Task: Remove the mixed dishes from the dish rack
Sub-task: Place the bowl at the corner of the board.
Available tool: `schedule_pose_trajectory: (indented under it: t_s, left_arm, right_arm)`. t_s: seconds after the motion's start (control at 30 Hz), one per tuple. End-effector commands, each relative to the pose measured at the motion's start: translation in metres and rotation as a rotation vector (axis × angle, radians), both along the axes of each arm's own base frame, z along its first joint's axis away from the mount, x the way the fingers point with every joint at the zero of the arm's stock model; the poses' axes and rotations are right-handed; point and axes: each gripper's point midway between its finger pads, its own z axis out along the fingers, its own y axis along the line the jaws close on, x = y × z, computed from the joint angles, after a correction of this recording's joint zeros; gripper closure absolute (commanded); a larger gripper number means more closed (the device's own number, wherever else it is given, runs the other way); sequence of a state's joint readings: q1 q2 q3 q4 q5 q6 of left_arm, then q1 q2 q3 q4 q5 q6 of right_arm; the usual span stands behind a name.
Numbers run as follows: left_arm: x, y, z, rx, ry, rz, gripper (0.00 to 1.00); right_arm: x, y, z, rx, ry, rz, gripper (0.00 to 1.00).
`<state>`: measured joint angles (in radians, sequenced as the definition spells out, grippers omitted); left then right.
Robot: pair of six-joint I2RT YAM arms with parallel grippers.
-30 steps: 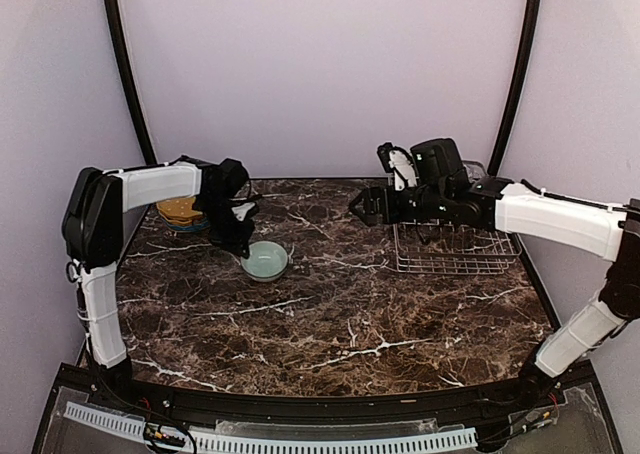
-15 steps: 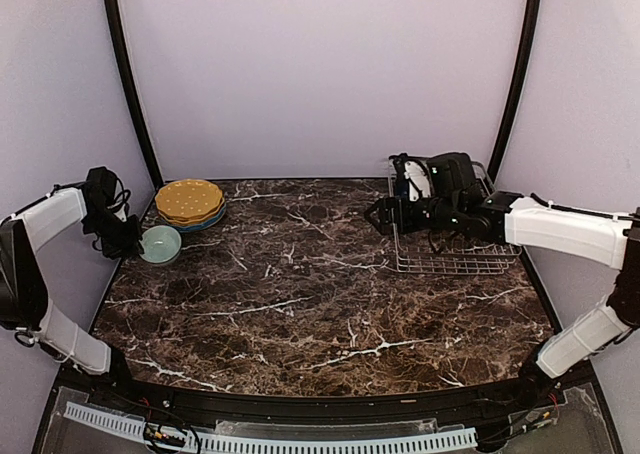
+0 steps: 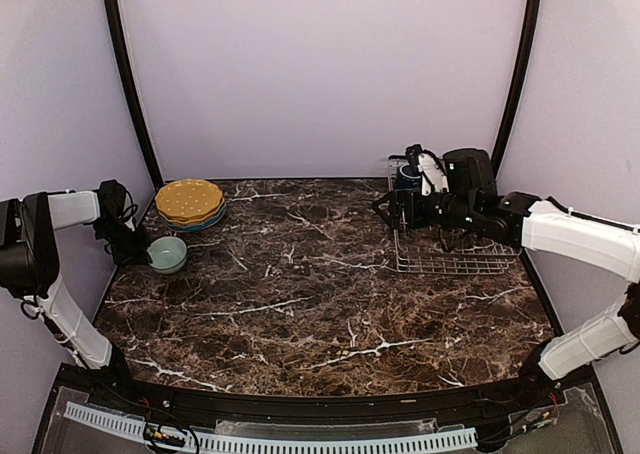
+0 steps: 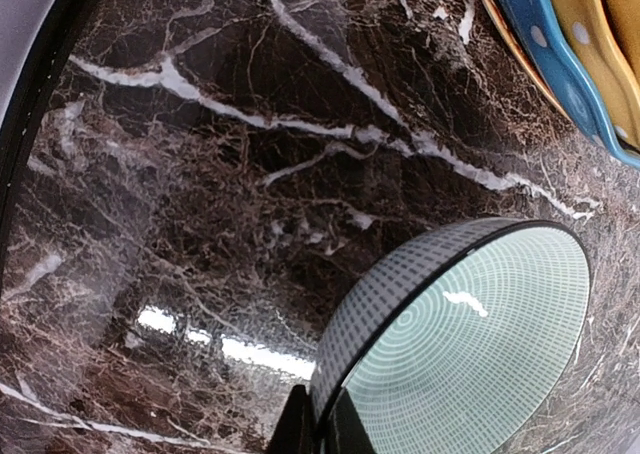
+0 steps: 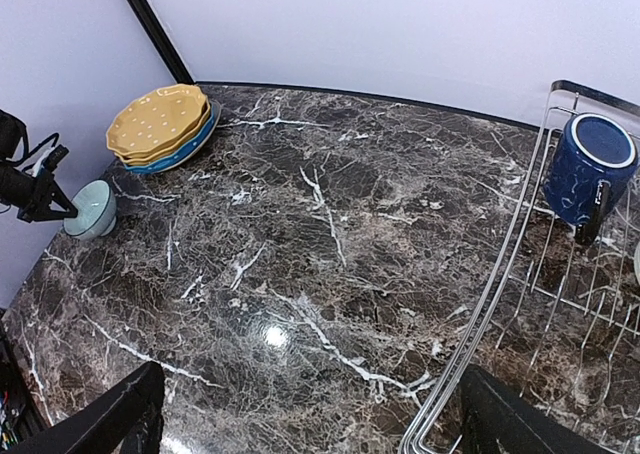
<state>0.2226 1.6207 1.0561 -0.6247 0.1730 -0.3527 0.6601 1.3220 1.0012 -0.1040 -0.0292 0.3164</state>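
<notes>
Flat marble lies close below the bowl (image 3: 167, 255), so the bowl would settle on the marble. It is time for my left gripper to open now.
My left gripper (image 3: 141, 249) is shut on the rim of the small pale greenish bowl (image 3: 167, 255) at the table's far left. In the left wrist view its fingers (image 4: 296, 426) pinch the bowl's rim, and the bowl (image 4: 470, 334) sits tilted close above the marble. The yellow plates (image 3: 189, 198) lie stacked on the blue dotted plate (image 3: 205, 220) just behind it. My right gripper (image 3: 390, 212) is open and empty at the left end of the dish rack (image 3: 452, 259). The dark navy mug (image 5: 590, 166) stands in the rack's far corner. I cannot make out the cream mug or the tumbler.
The table is dark veined marble (image 3: 330, 304). Black frame posts (image 3: 125, 74) rise at the back corners, and lilac walls close in on three sides. The left post stands close behind the left arm. The rack's wire rim (image 5: 500, 294) lies right under my right gripper.
My left arm has carried the bowl from the table's middle to the far left, beside the plate stack. My right gripper has drawn back rightward to the rack.
</notes>
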Motion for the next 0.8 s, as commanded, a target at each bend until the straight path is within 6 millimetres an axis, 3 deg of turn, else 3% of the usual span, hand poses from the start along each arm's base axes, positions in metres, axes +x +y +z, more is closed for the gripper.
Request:
schedule_pose_trajectory:
  t_s: [0.0,0.1,0.17,0.27,0.4,0.5,0.6,0.67,0.77]
  left_arm:
    - [0.014,0.001,0.013,-0.009,-0.066,0.012,0.98]
    - [0.009,0.001,0.008,-0.006,-0.048,0.005,0.89]
    - [0.006,0.002,0.009,0.002,-0.046,0.002,0.75]
    - [0.002,0.006,0.017,0.038,-0.059,0.005,0.61]
    - [-0.001,0.014,0.041,0.103,-0.114,0.004,0.46]
    - [0.001,0.012,0.070,0.121,-0.216,-0.003,0.36]
    - [0.012,-0.011,0.101,0.080,-0.349,-0.046,0.23]
    - [0.020,-0.040,0.125,0.068,-0.433,-0.117,0.13]
    - [0.028,-0.100,0.148,0.063,-0.506,-0.275,0.09]
  right_arm:
    - [0.003,-0.002,-0.003,0.008,0.005,-0.015,0.01]
    - [0.004,0.001,-0.003,0.015,0.010,-0.010,0.01]
    - [0.004,0.001,-0.003,0.017,0.013,-0.007,0.01]
    - [0.005,0.001,-0.001,0.015,0.011,-0.010,0.01]
    - [0.006,-0.001,-0.002,0.004,0.012,-0.020,0.01]
    - [0.007,-0.002,-0.004,-0.007,0.013,-0.028,0.01]
    - [0.007,-0.003,-0.006,-0.015,0.016,-0.035,0.01]
    - [0.010,-0.003,-0.007,-0.016,0.016,-0.036,0.01]
    - [0.014,0.001,-0.005,-0.020,0.026,-0.036,0.01]
